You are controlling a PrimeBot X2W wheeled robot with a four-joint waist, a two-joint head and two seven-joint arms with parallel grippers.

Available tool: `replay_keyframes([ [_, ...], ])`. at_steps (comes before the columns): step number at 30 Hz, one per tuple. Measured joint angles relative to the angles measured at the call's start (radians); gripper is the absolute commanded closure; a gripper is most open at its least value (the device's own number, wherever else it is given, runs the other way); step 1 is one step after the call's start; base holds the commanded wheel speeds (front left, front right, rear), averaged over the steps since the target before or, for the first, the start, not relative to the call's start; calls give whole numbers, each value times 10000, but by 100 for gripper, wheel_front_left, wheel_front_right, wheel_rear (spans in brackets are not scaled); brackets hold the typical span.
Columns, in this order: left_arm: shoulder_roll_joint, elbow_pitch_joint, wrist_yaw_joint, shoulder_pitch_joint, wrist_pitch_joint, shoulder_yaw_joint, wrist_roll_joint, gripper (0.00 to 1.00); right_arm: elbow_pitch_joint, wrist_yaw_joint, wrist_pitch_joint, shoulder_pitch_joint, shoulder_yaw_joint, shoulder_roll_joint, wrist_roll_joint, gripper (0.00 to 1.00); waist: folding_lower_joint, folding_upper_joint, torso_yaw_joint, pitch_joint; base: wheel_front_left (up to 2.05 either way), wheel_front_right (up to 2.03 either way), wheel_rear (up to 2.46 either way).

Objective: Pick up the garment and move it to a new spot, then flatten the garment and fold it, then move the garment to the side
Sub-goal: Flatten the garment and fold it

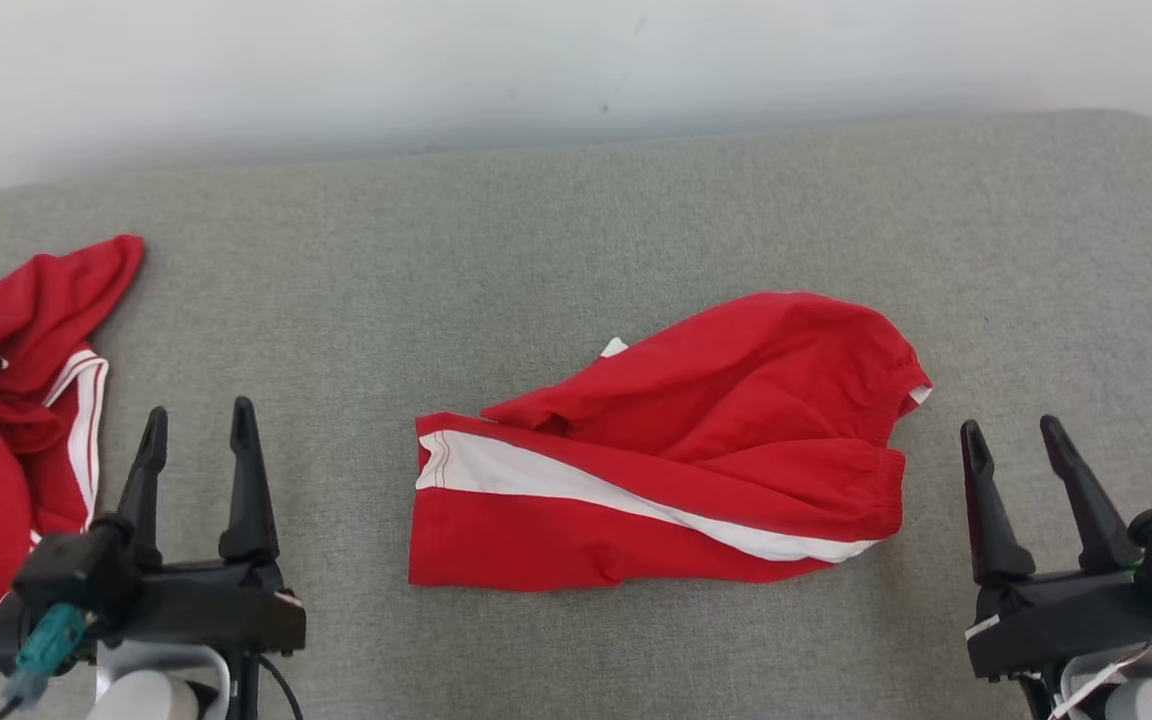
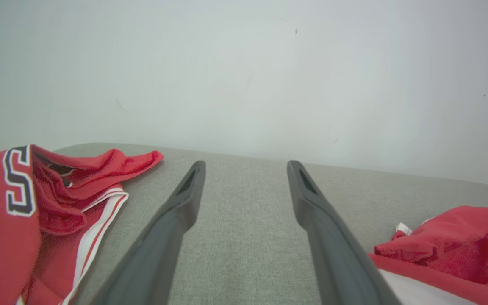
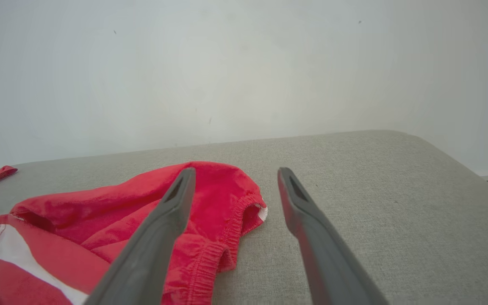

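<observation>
My right gripper grabs the shorts by the elastic waistband edge next, which stands open while the rest of the shorts [image 1: 656, 480] lies slack.
The garment [image 1: 696, 450] is a pair of red shorts with a white side stripe, lying rumpled and partly doubled over in the middle of the grey padded surface [image 1: 576, 220]. My left gripper [image 1: 198, 410] stands open at the lower left, well clear of the shorts, with nothing between its fingers. My right gripper [image 1: 1011, 425] stands open at the lower right, just off the elastic waistband. In the left wrist view the open left gripper [image 2: 246, 165] points over bare grey fabric, the shorts [image 2: 451, 241] to its right. In the right wrist view the open right gripper [image 3: 236, 170] has the waistband end of the shorts [image 3: 112, 207] behind its left finger.
A red jersey [image 1: 6, 400] with white trim and dark lettering lies crumpled at the left edge, beside my left gripper; it shows too in the left wrist view [image 2: 23, 220]. A pale wall runs behind the padded surface, whose rounded corner is at the far right.
</observation>
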Motion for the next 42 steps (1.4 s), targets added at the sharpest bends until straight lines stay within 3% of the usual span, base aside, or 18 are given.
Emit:
replay_keyframes([
  [6, -148, -1076, -52, 1013, -2, 336, 1302, 0, 19, 0, 104, 302, 169, 90, -201, 0, 0, -1, 139, -383, 0, 0, 0],
  [12, -234, -1220, 0, 1929, -4, 309, 1927, 0, -73, 0, 245, 759, 314, 169, -591, 0, -1, -1, 171, -786, 0, 0, 0],
  [27, -104, -1028, 102, 2739, 119, 255, 1962, 0, -1099, 0, 807, 1876, 621, 385, -1252, 0, 0, -1, 13, -1430, 0, 0, 0],
  [42, -27, -1097, 205, 2783, 297, 226, 1893, 0, -1375, 0, 890, 1977, 631, 497, -1246, 0, 2, -1, -23, -1348, 0, 0, 0],
])
